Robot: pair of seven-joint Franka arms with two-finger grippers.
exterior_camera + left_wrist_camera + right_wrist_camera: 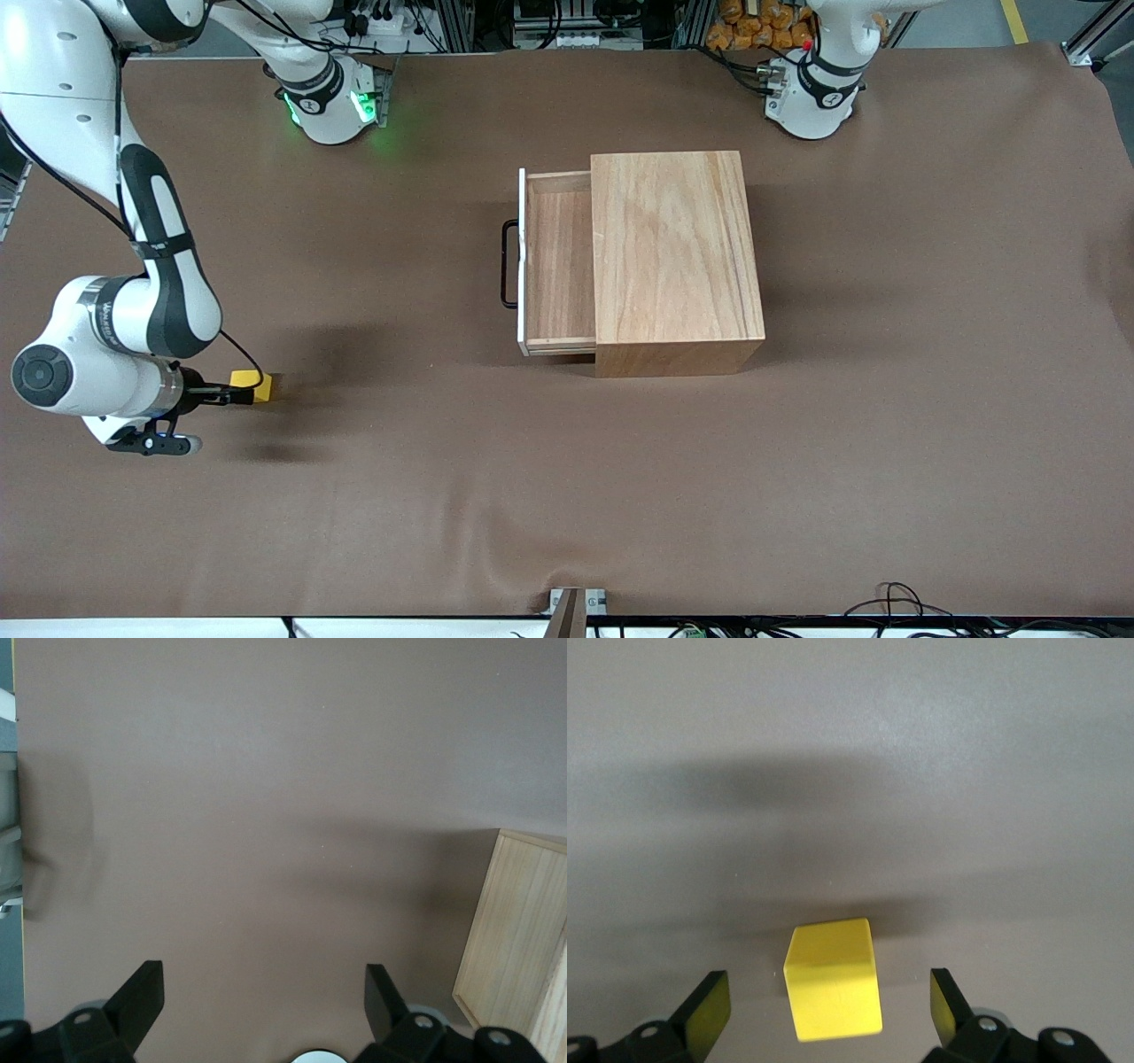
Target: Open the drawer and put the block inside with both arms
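Observation:
The yellow block is to go inside the open drawer (558, 266), so the right gripper next needs to grab the block by its two opposite sides.
The small yellow block (255, 385) (833, 981) lies on the brown table toward the right arm's end, nearer the front camera than the wooden box (673, 257). My right gripper (237, 394) (829, 1010) is above the block, open, not yet down around it. The drawer (558, 266) stands pulled out of the box, its tray bare, its black loop handle (509, 263) facing the right arm's end. My left gripper (264, 994) hangs open over bare table with nothing between its fingers. A corner of the box (518, 948) shows beside it.
The brown table cover (567, 496) spreads wide around the box. A small metal bracket (576, 607) and loose cables (895, 602) sit at the table's front edge. The left arm's base (811, 93) stands at the back.

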